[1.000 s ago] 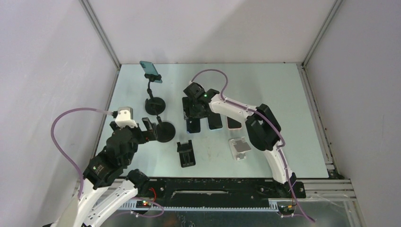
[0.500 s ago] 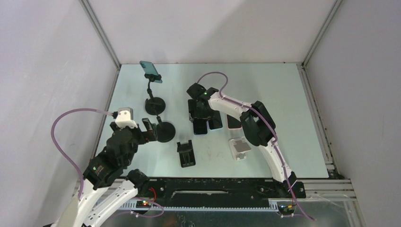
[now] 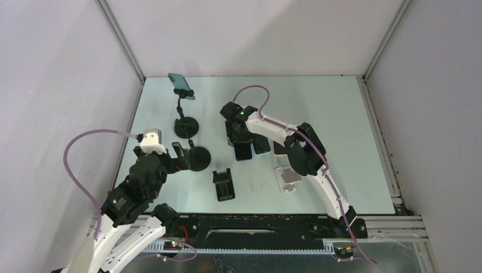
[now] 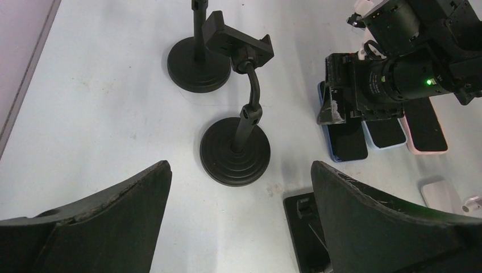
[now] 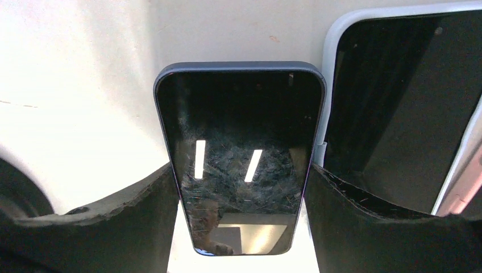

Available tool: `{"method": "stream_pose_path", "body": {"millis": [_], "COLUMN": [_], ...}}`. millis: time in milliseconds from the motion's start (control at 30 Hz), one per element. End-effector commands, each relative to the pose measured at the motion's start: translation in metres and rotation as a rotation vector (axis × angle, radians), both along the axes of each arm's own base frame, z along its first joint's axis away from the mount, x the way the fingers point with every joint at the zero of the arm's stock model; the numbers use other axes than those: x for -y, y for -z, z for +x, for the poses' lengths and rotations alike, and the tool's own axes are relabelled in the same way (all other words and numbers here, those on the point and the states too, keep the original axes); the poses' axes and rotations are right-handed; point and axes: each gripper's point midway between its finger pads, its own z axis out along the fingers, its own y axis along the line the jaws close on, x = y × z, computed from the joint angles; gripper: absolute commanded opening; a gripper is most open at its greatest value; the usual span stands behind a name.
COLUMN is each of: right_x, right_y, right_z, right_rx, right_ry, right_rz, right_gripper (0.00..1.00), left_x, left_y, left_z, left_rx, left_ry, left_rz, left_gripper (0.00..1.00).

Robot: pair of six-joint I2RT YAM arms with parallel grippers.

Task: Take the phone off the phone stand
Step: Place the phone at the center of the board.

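The dark blue phone is low beside the light blue case and would land flat, so it is time to open my right gripper.
A dark blue phone [image 5: 239,142] sits between the fingers of my right gripper [image 5: 240,170], which press on both its long edges. In the top view that gripper [image 3: 239,139] holds the phone [image 3: 245,153] low over the table, just left of two flat phones. An empty phone stand [image 4: 235,151] with a bare clamp [image 4: 237,45] is in front of my open left gripper [image 4: 240,170], which holds nothing. Behind it, a second stand [image 3: 186,126] carries a teal phone [image 3: 182,85].
Beside the held phone lie a phone in a light blue case [image 5: 398,114] and a pink-cased phone [image 3: 279,149]. A flat black holder [image 3: 223,185] and a small silver holder [image 3: 288,179] rest nearer the arm bases. Walls close off the left, back and right.
My right gripper has lowered the dark phone and carried it a little right, up against the row of flat phones. The left arm has not moved.
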Motion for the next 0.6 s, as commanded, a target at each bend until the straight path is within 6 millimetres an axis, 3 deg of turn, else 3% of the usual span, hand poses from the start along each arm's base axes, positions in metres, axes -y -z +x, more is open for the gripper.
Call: {"method": "stream_pose_path", "body": {"millis": [0,200,333,567], "right_x": [0.032,0.027,0.017,0.004], "right_y": [0.023,0.029,0.026,0.007], "right_z": [0.007,0.000,-0.004,-0.005], "right_rx": [-0.006,-0.044,-0.042,-0.011], "right_ry": [0.020,-0.033,-0.081,-0.129], "right_rz": [-0.142,-0.122,-0.088,-0.041], "right_gripper": [0.03,0.30,0.61,0.79], "left_x": [0.005,0.006,0.006,0.006], "left_y": [-0.003,-0.002,-0.002,-0.001], "left_z": [0.005,0.006,0.006,0.006], "left_rx": [0.013,0.010,0.010,0.006], "left_ry": [0.005,0.008,0.009,0.010], "left_rz": [-0.013,-0.010,-0.009,-0.005], "left_gripper": [1.00,1.00,1.00,1.00]}}
